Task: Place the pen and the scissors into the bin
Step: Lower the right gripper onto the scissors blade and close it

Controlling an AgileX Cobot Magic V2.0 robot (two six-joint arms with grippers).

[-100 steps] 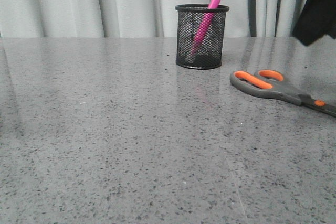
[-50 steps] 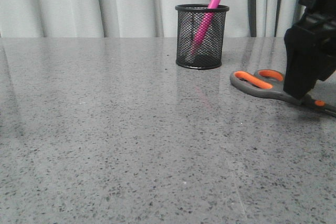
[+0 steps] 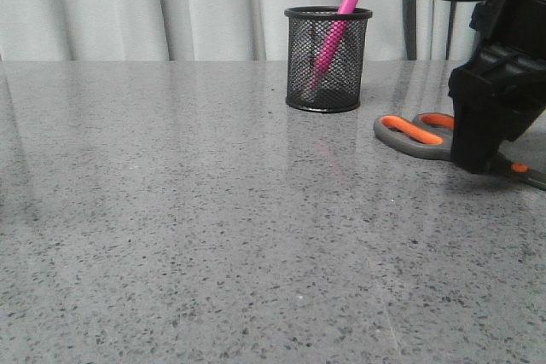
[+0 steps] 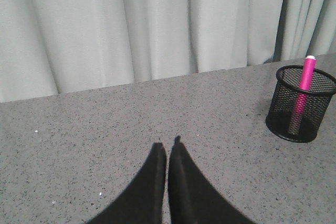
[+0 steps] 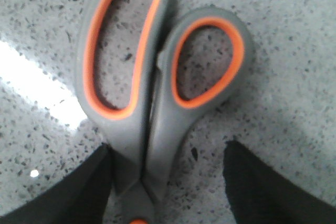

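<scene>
The scissors' grey neck [image 5: 144, 163] near the orange pivot [image 5: 138, 221] is between my right gripper's fingers, which reach down on either side of it. My fingers would hold the neck if I closed now, so I should close.
The pink pen [image 3: 334, 33] stands tilted inside the black mesh bin [image 3: 328, 74] at the table's back; both also show in the left wrist view, pen [image 4: 303, 80] in bin [image 4: 299, 113]. The scissors [image 3: 411, 132] lie flat on the table at the right, grey handles with orange lining. My right gripper [image 5: 169, 153] is down over them, open, its fingers either side of the handle neck [image 5: 152, 156] near the orange pivot; one finger touches the neck. In the front view its black body [image 3: 495, 104] hides the middle of the scissors. My left gripper [image 4: 167, 146] is shut, holding nothing.
A grey speckled stone tabletop [image 3: 213, 228] runs across the whole scene. Pale curtains [image 3: 171, 6] hang behind its far edge.
The right arm has come down from the upper right onto the scissors and shifted slightly left, now covering more of them. Pen and bin have not moved.
</scene>
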